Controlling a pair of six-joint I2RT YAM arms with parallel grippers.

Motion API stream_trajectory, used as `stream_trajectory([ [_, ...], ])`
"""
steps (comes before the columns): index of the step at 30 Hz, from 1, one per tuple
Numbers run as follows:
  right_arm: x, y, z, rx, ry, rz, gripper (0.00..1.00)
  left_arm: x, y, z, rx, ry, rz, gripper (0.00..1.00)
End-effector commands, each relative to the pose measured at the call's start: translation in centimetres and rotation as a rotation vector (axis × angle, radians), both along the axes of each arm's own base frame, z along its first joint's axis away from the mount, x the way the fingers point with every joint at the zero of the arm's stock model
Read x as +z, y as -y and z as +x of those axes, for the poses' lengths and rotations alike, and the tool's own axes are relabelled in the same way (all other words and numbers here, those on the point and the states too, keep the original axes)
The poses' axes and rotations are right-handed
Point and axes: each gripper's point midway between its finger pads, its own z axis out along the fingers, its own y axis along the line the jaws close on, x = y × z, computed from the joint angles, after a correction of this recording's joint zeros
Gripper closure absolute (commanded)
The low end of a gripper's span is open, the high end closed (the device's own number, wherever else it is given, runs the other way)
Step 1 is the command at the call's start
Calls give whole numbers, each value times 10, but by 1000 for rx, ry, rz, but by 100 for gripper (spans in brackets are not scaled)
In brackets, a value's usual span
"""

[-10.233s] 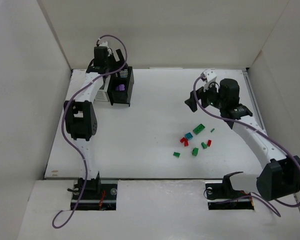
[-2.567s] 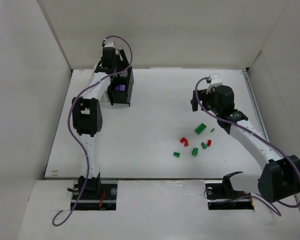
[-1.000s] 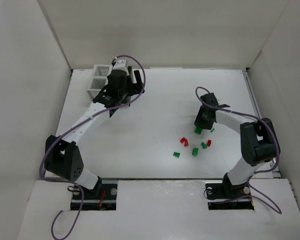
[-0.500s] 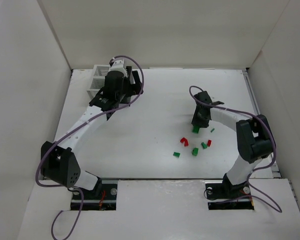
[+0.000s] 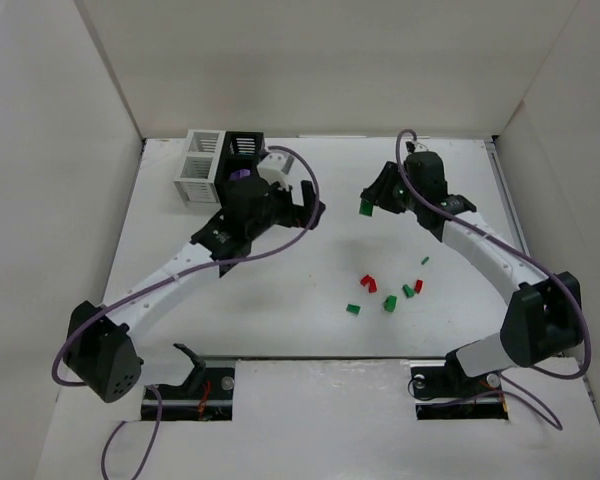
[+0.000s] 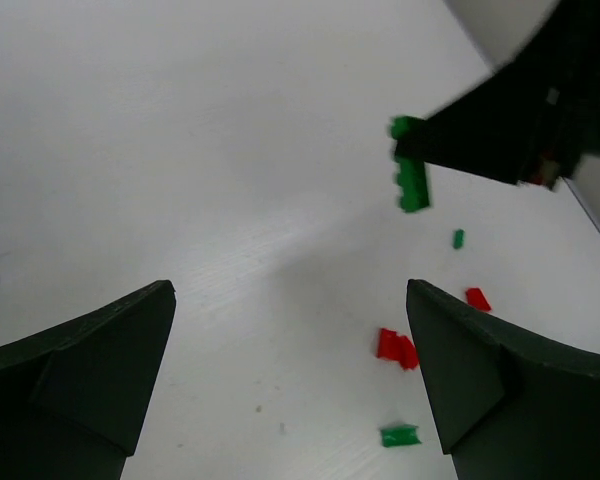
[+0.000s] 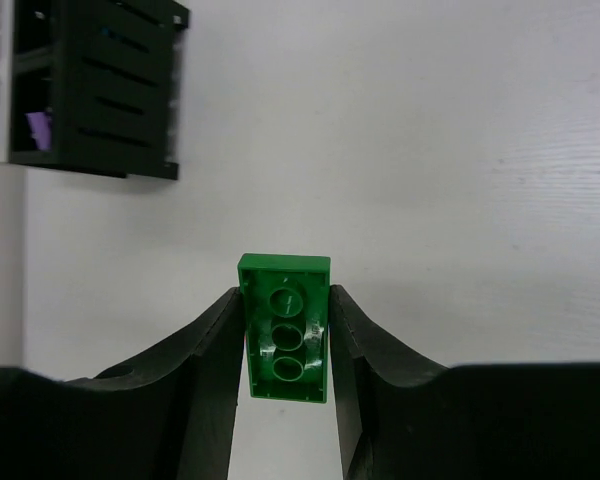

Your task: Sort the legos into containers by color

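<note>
The green lego will next be grabbed by its exposed end [image 5: 366, 209] [image 6: 413, 190] with the left gripper, so the lego's other end is free to slip from the right gripper.
My right gripper [image 5: 369, 201] hangs above the table's back middle, shut on a green lego [image 5: 364, 207]. In the right wrist view this green lego [image 7: 286, 328] sits hollow side up between the two fingers [image 7: 215, 345]. The left gripper [image 5: 312, 206] is wide open and holds nothing, left of the right one, over bare table. The joined containers stand at the back left: the white one [image 5: 200, 166] and the black one [image 5: 244, 152], with a purple lego [image 5: 242, 175] inside the black one. Red legos [image 5: 368, 284] and green legos [image 5: 389, 302] lie loose right of centre.
White walls [image 5: 70, 150] close the table in on three sides. The loose bricks also show in the left wrist view: a red pair [image 6: 395, 347], a green one [image 6: 400, 435], another red one [image 6: 477, 298]. The arm bases sit at the near edge.
The right gripper closed on the green lego, lifted it off the table and carried it back and to the left. The left arm swung away from the containers toward the table's middle.
</note>
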Motion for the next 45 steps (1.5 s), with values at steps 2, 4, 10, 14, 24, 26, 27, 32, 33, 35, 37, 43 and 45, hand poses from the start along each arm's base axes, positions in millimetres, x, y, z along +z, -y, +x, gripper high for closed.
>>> stream_trajectory([
  [2, 35, -35, 6, 34, 22, 212, 70, 41, 40, -23, 7, 154, -90, 0],
  [4, 37, -45, 7, 56, 11, 243, 70, 39, 61, -32, -23, 150, -127, 0],
  [10, 61, -67, 0, 121, 31, 302, 68, 20, 77, -27, -13, 98, -203, 2],
  [14, 75, -76, -9, 151, 48, 322, 68, 1, 80, -24, 28, 89, -156, 10],
  [24, 93, -91, -18, 187, 59, 361, 68, 0, 87, -14, 50, 107, -132, 30],
  [26, 93, -91, -18, 187, 59, 361, 68, 2, 86, -12, 62, 110, -145, 35],
  [27, 93, -94, -21, 197, 57, 362, 68, 2, 86, -12, 62, 110, -145, 35],
  [32, 95, -100, -24, 208, 51, 382, 68, 1, 84, -10, 73, 122, -139, 55],
  [33, 96, -101, -25, 218, 48, 385, 68, 1, 84, -10, 73, 122, -139, 55],
  [35, 96, -101, -26, 218, 48, 385, 68, 1, 86, -9, 73, 121, -138, 64],
  [37, 92, -103, -26, 231, 41, 379, 68, 1, 86, -9, 73, 121, -138, 69],
  [43, 92, -104, -28, 254, 41, 378, 68, 3, 88, -9, 64, 125, -146, 83],
  [45, 88, -104, -29, 253, 33, 375, 68, 3, 88, -10, 67, 119, -155, 88],
])
